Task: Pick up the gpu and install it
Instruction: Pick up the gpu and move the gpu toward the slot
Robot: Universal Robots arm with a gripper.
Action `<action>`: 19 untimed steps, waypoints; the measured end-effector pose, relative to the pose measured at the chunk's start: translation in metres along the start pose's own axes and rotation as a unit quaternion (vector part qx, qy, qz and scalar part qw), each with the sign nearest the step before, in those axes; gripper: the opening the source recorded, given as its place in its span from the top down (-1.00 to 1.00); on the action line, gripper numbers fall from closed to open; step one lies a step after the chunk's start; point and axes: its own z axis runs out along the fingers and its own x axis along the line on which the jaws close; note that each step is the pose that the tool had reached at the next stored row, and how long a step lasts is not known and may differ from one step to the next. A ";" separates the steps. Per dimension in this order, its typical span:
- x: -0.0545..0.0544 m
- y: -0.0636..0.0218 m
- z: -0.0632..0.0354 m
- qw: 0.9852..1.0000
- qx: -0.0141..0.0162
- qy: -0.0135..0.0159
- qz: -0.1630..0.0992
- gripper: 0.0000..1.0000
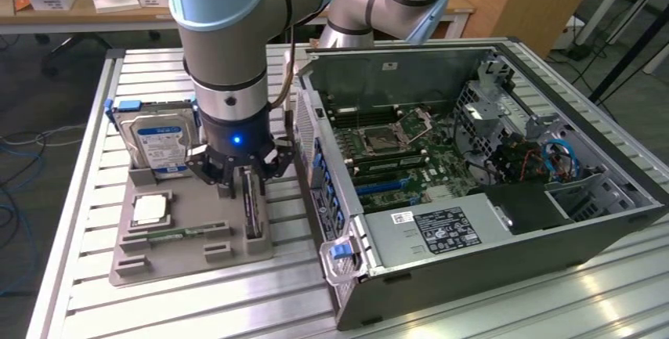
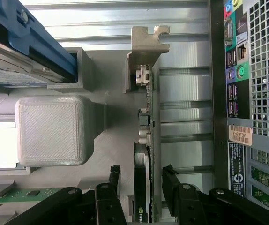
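Observation:
I will pick up the GPU next by its thin dark upper edge with my gripper. Both sides are free there, while the tray slot encloses the GPU's lower edge.
The gpu stands on its long edge in a slot of the grey holder tray, beside the open computer case. In the wrist view the gpu is seen edge-on, its silvery end bracket at the far end. My gripper is directly over it, pointing down. The gripper is open, with one finger on each side of the card and a small gap showing on both sides. Nothing is held.
On the same tray stand a silver hard drive with blue rails, a processor chip and a green memory stick. The case's rear port panel lies close beside the card. The motherboard is exposed inside the case.

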 end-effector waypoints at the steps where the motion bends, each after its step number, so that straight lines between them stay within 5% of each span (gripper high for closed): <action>1: 0.000 0.0000 0.0000 1.000 0.000 0.000 0.000 0.05; 4: 0.000 0.0000 0.0000 1.000 0.000 0.000 0.000 0.31; 19: -0.002 0.0002 0.0001 1.000 0.000 0.000 0.000 0.33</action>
